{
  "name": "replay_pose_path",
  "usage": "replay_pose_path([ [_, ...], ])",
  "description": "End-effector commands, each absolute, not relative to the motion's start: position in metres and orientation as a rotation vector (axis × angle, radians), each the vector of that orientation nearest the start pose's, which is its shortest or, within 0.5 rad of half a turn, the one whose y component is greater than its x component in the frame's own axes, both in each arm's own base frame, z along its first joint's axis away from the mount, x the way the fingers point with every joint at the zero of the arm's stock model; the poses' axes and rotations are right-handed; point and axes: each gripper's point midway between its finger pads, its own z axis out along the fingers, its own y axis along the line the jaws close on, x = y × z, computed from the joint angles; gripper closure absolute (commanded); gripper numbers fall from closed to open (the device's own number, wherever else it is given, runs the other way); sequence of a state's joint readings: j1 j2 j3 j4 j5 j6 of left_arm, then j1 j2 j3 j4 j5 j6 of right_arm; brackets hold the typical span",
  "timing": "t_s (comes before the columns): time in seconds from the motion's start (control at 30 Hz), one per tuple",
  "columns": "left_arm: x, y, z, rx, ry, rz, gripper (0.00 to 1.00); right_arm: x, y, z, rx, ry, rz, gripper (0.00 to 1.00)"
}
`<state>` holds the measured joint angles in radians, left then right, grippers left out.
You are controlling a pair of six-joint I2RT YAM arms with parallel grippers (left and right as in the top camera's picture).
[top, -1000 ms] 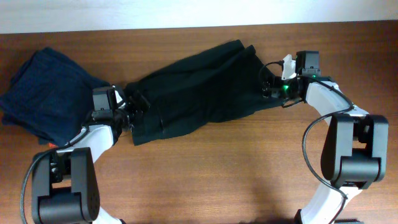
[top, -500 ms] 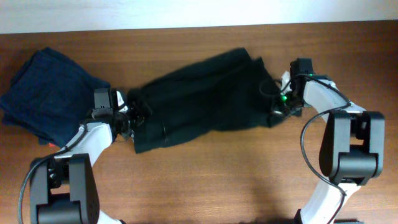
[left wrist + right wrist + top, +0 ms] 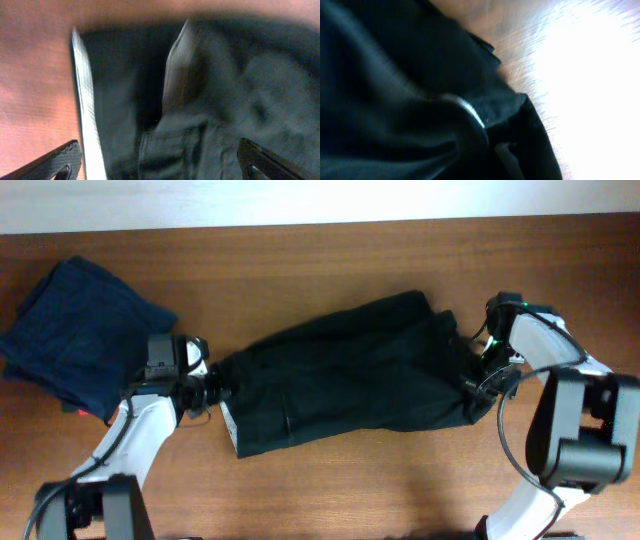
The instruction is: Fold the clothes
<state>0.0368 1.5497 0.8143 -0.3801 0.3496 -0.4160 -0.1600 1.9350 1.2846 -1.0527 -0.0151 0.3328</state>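
I should reach the black shorts (image 3: 350, 375) with my left gripper and grab the pale waistband end, leaving the opposite edge for my right gripper to fold.
The clothes are wide black shorts (image 3: 350, 375) lying lengthwise across the table's middle and a navy garment (image 3: 75, 330) bunched at the far left. The shorts' pale grey waistband (image 3: 87, 125) faces my left gripper (image 3: 212, 383). That gripper (image 3: 159, 145) stands wide open over the waistband end, its fingers (image 3: 55, 165) spread either side. My right gripper (image 3: 478, 380) is shut on the shorts' right edge. In the right wrist view dark fabric (image 3: 395, 100) covers the left and bottom and hides the fingers.
Brown wooden table (image 3: 330, 490) all around, with a pale wall strip along the far edge (image 3: 300, 200). A bright glare lies on the wood (image 3: 590, 75) to the right of the shorts.
My right gripper has shut on the shorts' right edge and dragged them toward the front and right, stretching them out. The left arm has shifted slightly forward and stayed open.
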Motion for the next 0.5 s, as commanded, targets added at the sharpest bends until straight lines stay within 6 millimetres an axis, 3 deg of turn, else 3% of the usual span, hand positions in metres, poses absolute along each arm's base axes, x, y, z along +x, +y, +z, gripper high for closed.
replay_pose_path([
  [0.0, 0.358, -0.036, 0.059, -0.445, 2.572, -0.513, 0.01, 0.337, -0.064, 0.046, 0.803, 3.018, -0.051, 0.71],
  [0.1, 0.371, -0.043, 0.068, -0.395, 2.511, -0.523, 0.01, 0.353, -0.063, 0.058, 0.79, 2.973, -0.012, 0.55],
  [0.23, 0.38, -0.055, 0.075, -0.278, 2.472, -0.498, 0.01, 0.358, -0.055, 0.061, 0.786, 2.968, 0.063, 0.54],
  [0.47, 0.387, -0.071, 0.059, -0.223, 2.486, -0.446, 0.04, 0.355, -0.054, 0.061, 0.789, 2.978, 0.072, 0.56],
])
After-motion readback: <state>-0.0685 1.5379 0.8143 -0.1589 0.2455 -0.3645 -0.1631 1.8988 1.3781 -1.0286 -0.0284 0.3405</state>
